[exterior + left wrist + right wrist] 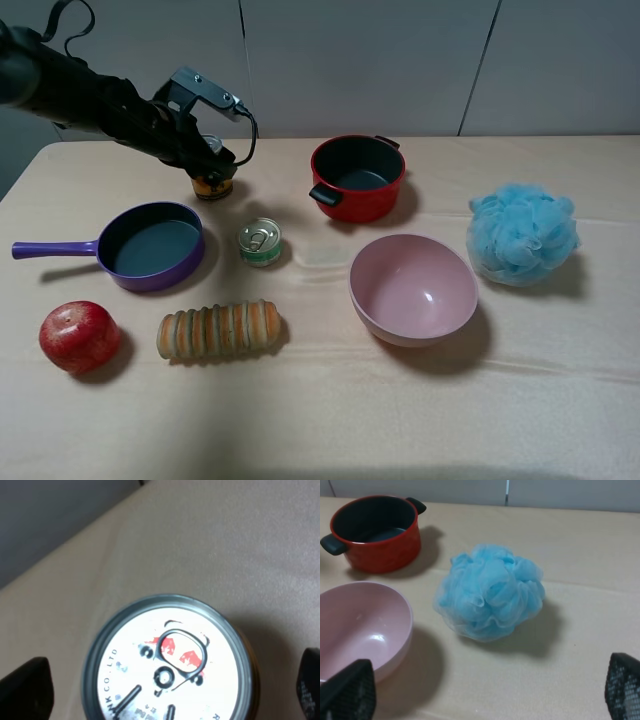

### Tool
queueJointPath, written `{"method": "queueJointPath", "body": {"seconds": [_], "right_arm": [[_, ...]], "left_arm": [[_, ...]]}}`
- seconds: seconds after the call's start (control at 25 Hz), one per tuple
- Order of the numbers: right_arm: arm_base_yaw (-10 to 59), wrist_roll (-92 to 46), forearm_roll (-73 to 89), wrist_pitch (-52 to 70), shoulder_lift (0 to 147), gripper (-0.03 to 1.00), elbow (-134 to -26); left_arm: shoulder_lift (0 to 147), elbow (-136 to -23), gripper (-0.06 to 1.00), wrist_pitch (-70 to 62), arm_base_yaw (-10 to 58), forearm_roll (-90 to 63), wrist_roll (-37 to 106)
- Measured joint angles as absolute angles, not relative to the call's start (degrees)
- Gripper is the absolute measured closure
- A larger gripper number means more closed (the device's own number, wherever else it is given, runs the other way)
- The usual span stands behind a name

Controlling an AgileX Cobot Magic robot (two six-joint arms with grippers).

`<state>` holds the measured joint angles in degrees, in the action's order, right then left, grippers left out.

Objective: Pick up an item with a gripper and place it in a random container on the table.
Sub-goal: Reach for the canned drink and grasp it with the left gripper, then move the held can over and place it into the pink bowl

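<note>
I should close my left gripper on the can now, because its fingers are on either side of the drink can's silver top (169,665). Closing now would hold the can.
The orange-yellow drink can (213,187) stands upright on the beige table (560,400) at the back left, behind the purple pan. My left gripper (208,160) hangs right over it. In the left wrist view the can's silver pull-tab top (167,660) lies between the two black fingertips (25,690), which stand wide apart with a gap on each side; the gripper (167,687) is open. The pale pink bowl (413,288) sits empty right of centre and shows in the right wrist view (360,625). My right gripper (485,692) is open and empty near the bowl.
A red two-handled pot (357,177) stands at the back centre. A purple pan (150,245), a green-labelled tin (260,242), a red apple (79,336) and a ridged bread roll (220,330) lie left of the bowl. A blue mesh sponge (523,233) lies at the right.
</note>
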<state>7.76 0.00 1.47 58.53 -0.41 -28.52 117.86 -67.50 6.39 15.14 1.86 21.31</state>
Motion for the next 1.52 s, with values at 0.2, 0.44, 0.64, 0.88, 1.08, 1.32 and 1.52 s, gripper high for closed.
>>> {"method": "queueJointPath", "body": {"seconds": [0.2,0.44,0.64,0.88,1.08,1.32,1.52], "right_arm": [[7.8,0.0,1.5,58.5,-0.4,0.27,-28.5],[7.8,0.0,1.5,58.5,-0.4,0.27,-28.5],[7.8,0.0,1.5,58.5,-0.4,0.27,-28.5],[7.8,0.0,1.5,58.5,-0.4,0.27,-28.5],[7.8,0.0,1.5,58.5,-0.4,0.27,-28.5],[7.8,0.0,1.5,58.5,-0.4,0.27,-28.5],[7.8,0.0,1.5,58.5,-0.4,0.27,-28.5]], "left_arm": [[118.5,-67.5,-0.04,6.5,15.1,1.9,21.3],[118.5,-67.6,-0.04,6.6,15.1,1.8,21.3],[118.5,-67.6,0.02,6.6,15.1,1.8,21.4],[118.5,-67.6,0.25,6.6,15.1,1.7,22.4],[118.5,-67.8,0.25,5.9,15.1,1.5,22.4],[118.8,-67.8,0.25,5.9,15.1,1.4,22.7],[118.8,-67.9,0.25,5.9,15.1,1.3,25.0]]}}
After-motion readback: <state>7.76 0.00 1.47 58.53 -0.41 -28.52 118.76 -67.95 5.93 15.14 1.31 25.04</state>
